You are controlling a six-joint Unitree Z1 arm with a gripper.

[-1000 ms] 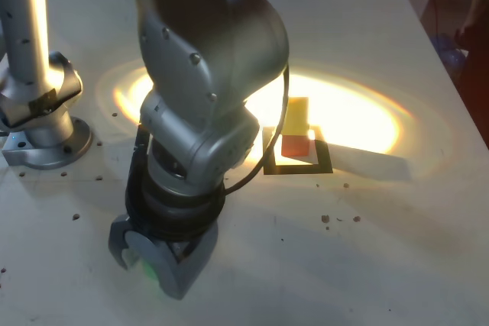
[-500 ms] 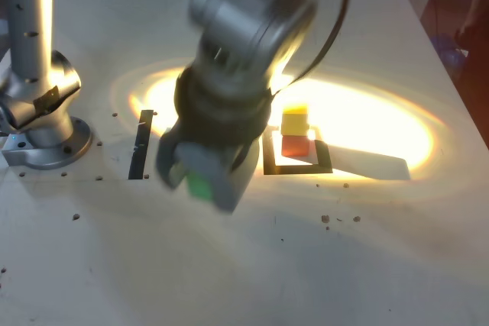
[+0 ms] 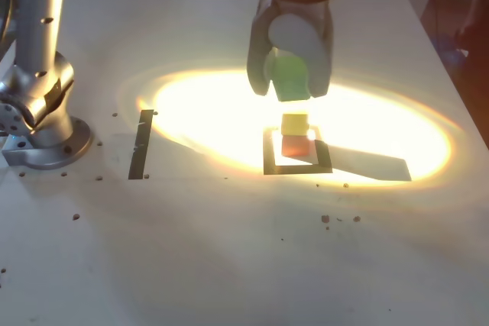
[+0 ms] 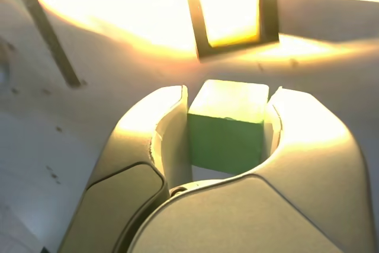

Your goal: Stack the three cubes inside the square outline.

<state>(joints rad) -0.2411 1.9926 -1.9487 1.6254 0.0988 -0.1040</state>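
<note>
The green cube is still above the yellow cube with a gap between them, so my gripper next lowers it onto the yellow cube before letting go.
My gripper (image 3: pixel 290 82) hangs in the air, shut on the green cube (image 3: pixel 289 77), just above the other two cubes. The yellow cube (image 3: pixel 294 124) sits on the red cube (image 3: pixel 295 145) inside the black square outline (image 3: pixel 269 159) on the white table. In the wrist view the green cube (image 4: pixel 228 124) is clamped between my two fingers (image 4: pixel 160 128), and the square outline (image 4: pixel 234 42) lies beyond it, its inside washed out by glare; the red and yellow cubes do not show there.
A straight black tape strip (image 3: pixel 140 145) lies at the exterior view's left, near the arm's metal base (image 3: pixel 42 139). A bright pool of light covers the table's middle. Small dark specks (image 3: pixel 327 219) dot the table's near part.
The arm has swung from the near left up and to the exterior view's right, carrying the green cube to a spot above the yellow-on-red stack.
</note>
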